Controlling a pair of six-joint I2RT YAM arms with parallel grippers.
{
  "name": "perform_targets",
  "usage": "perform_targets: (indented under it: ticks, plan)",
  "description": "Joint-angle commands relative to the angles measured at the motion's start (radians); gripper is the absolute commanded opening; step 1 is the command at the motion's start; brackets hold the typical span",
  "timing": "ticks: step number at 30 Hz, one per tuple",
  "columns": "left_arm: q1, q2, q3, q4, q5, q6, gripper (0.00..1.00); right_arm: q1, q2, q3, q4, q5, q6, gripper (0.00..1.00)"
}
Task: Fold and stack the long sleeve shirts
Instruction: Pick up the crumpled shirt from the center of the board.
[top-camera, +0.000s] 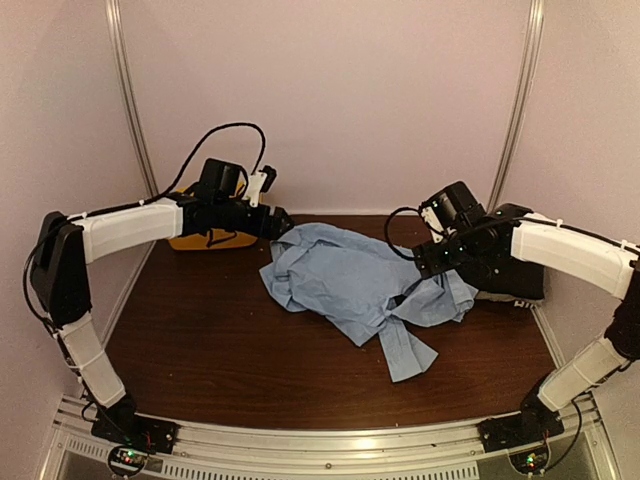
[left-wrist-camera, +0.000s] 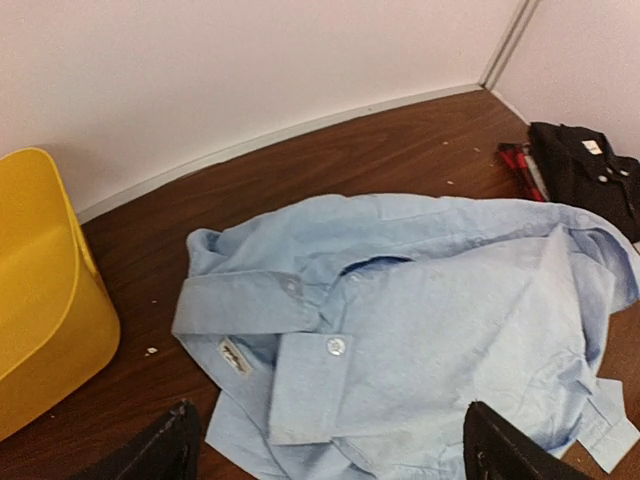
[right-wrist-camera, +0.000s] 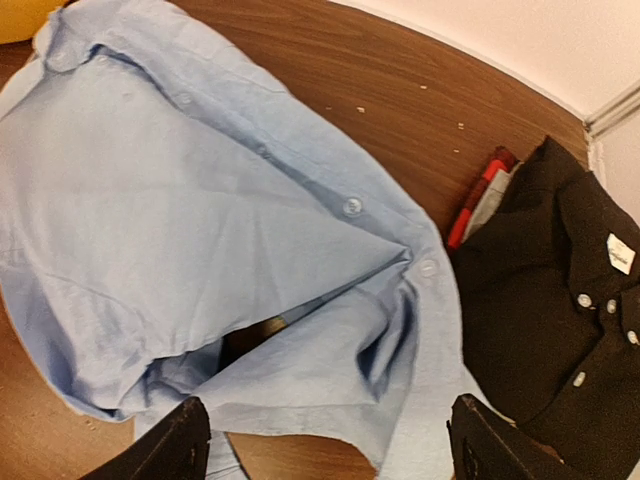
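I should next grab the light blue shirt (top-camera: 350, 280) at its collar end (top-camera: 285, 249), beside the collar, with my left gripper, so I can stretch it out for folding.
A crumpled light blue shirt (top-camera: 350, 280) lies spread across the middle of the brown table, collar toward the back left and one sleeve trailing toward the front. In the left wrist view its collar, label and a buttoned cuff (left-wrist-camera: 325, 350) show. My left gripper (top-camera: 283, 225) hovers over the collar end, open, with nothing between its fingers (left-wrist-camera: 160, 450). My right gripper (top-camera: 425, 265) hangs over the shirt's right side (right-wrist-camera: 300, 380), also open and empty. A black shirt (right-wrist-camera: 550, 300) with white buttons lies at the far right (left-wrist-camera: 585, 175), partly under the right arm.
A yellow plastic bin (top-camera: 210, 240) stands at the back left against the wall (left-wrist-camera: 40, 290). Something red (right-wrist-camera: 478, 195) pokes out from under the black shirt's edge. White walls close the table at the back and on both sides.
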Motion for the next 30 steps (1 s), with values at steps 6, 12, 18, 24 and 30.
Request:
perform_targets:
  ticks: [6,12,18,24,30]
  plan:
    - [-0.173,-0.127,-0.338,0.292,0.072,-0.174,0.89,0.062,-0.034,-0.135,0.15,-0.188,0.167,0.81]
    - [-0.247,-0.053,-0.418,0.329,0.008,-0.282,0.89,0.088,0.065,-0.147,0.178,-0.082,0.283,0.81]
    - [-0.254,0.017,-0.461,0.419,0.031,-0.416,0.89,0.104,0.165,-0.126,0.153,-0.011,0.361,0.79]
    - [-0.255,0.096,-0.443,0.429,0.031,-0.517,0.88,0.124,0.264,-0.102,0.103,0.096,0.403,0.72]
    - [-0.254,0.142,-0.438,0.472,0.071,-0.55,0.77,0.123,0.258,-0.105,0.051,0.145,0.39,0.48]
